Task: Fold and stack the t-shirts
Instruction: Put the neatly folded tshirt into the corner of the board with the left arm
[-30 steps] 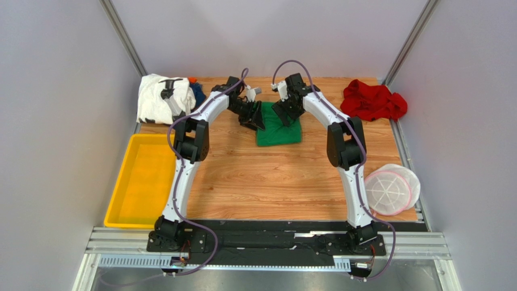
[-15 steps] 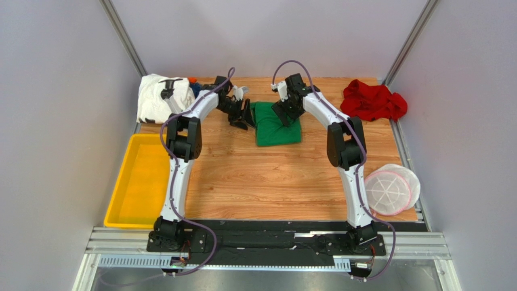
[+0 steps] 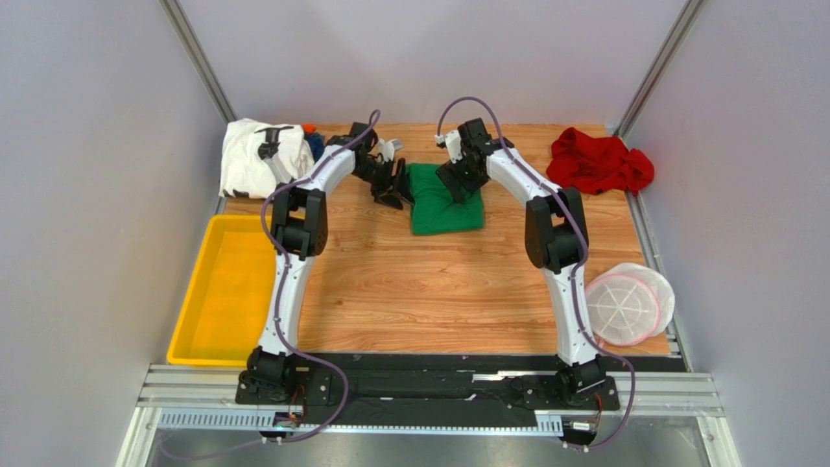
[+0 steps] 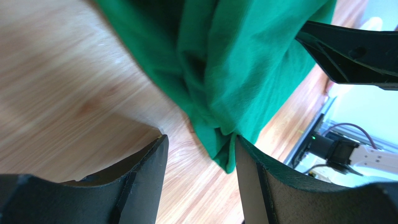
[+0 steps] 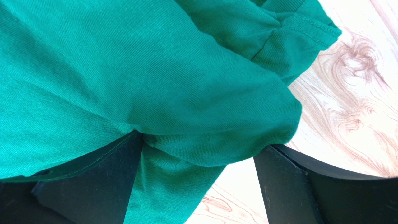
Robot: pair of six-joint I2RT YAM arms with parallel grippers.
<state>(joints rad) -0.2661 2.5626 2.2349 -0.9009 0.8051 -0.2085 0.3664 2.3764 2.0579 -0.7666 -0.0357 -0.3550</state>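
Note:
The folded green t-shirt needs to be pulled over and stacked folded, so the robot's left gripper needs to grab it next by its edge facing the white printed shirt.
The green t-shirt [image 3: 445, 210] lies folded into a small rectangle at the back middle of the table. My left gripper [image 3: 397, 184] is open at its left edge; in the left wrist view [image 4: 201, 154] a corner of the green shirt [image 4: 233, 60] hangs just inside the right finger. My right gripper [image 3: 460, 185] sits on the shirt's top. Its jaws [image 5: 198, 182] stand wide open with a bulge of green cloth [image 5: 154, 84] between them. The white printed shirt [image 3: 255, 156] and the dark blue one [image 3: 317, 147] lie at the back left. The red one [image 3: 599, 162] lies crumpled at the back right.
A yellow tray [image 3: 229, 287] stands along the left edge. A round white-and-pink mesh basket [image 3: 631, 304] sits at the right edge. The right gripper's black finger [image 4: 355, 51] shows in the left wrist view beyond the shirt.
My left gripper has drawn back to the left, off the green shirt to its left edge. The right gripper has stayed on the shirt.

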